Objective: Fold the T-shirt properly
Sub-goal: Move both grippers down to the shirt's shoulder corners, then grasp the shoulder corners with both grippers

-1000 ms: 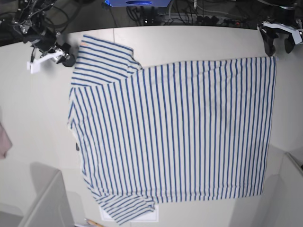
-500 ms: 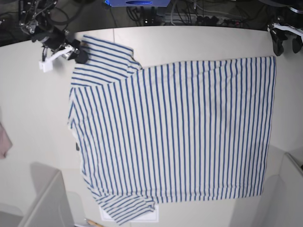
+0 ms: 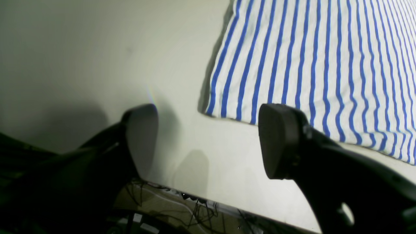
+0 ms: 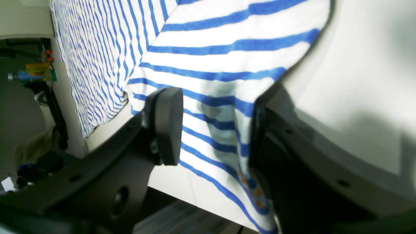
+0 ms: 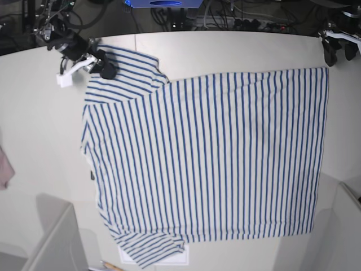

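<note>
The fingers of my right gripper reach down to the table, one on striped cloth and one past the near sleeve's edge (image 4: pixel 244 123). They would hold the sleeve if I closed now, so I will close.
The T-shirt (image 5: pixel 208 158), white with blue stripes, lies spread flat on the table, sleeves towards the left. My right gripper (image 5: pixel 102 63) is over the near sleeve. In the right wrist view it (image 4: pixel 214 130) is open, with the sleeve (image 4: pixel 211 58) edge lying between its two fingers and a small orange mark (image 4: pixel 256 191) near the lower one. My left gripper (image 5: pixel 337 53) is at the shirt's near right corner. In the left wrist view it (image 3: pixel 208 143) is open over bare table, just short of the hem corner (image 3: pixel 214 110).
A pinkish cloth scrap (image 5: pixel 4 166) lies at the table's left edge. Grey panels stand at the front left (image 5: pixel 56 243) and front right (image 5: pixel 341 226). Cables and a blue device (image 5: pixel 163 3) lie at the table edge (image 3: pixel 227 208) nearest my base.
My right gripper has moved right, from beside the far sleeve onto it. My left gripper has shifted slightly right by the shirt's near right corner. The shirt has not moved.
</note>
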Robot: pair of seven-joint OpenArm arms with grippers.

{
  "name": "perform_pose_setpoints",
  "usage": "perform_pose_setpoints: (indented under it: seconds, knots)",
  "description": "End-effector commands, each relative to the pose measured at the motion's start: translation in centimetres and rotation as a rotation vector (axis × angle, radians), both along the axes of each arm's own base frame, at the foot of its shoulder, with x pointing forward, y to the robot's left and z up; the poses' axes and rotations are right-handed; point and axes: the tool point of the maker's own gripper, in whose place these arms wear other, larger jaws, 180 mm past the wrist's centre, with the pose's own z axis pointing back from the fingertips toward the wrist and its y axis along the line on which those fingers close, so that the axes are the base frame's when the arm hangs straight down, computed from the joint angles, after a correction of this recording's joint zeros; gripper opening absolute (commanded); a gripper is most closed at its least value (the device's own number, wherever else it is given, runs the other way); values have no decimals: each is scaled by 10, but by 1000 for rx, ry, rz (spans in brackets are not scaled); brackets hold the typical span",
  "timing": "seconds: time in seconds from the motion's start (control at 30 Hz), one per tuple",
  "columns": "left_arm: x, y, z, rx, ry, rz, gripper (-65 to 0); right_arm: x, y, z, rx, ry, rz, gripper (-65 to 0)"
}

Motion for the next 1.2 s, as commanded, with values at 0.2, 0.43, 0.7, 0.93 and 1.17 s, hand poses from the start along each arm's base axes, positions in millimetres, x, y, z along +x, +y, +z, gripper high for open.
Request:
perform_pose_setpoints:
  seconds: [0.2, 0.43, 0.7, 0.93, 1.17]
  knots:
    - [8, 5, 4, -6, -19, -1, -194, -30, -7, -24, -77, 140, 41, -650]
    - [3, 19, -30, -109, 44, 101, -194, -31, -8, -24, -79, 143, 38, -650]
    - [14, 15, -48, -180, 38, 126, -196, -31, -9, -24, -80, 143, 39, -650]
    - [20, 2, -76, -292, 91, 141, -196, -30, -9, -23, -82, 139, 40, -650]
    - [33, -12, -82, -321, 99, 101, -196, -30, -9, -23, -82, 139, 40, -650]
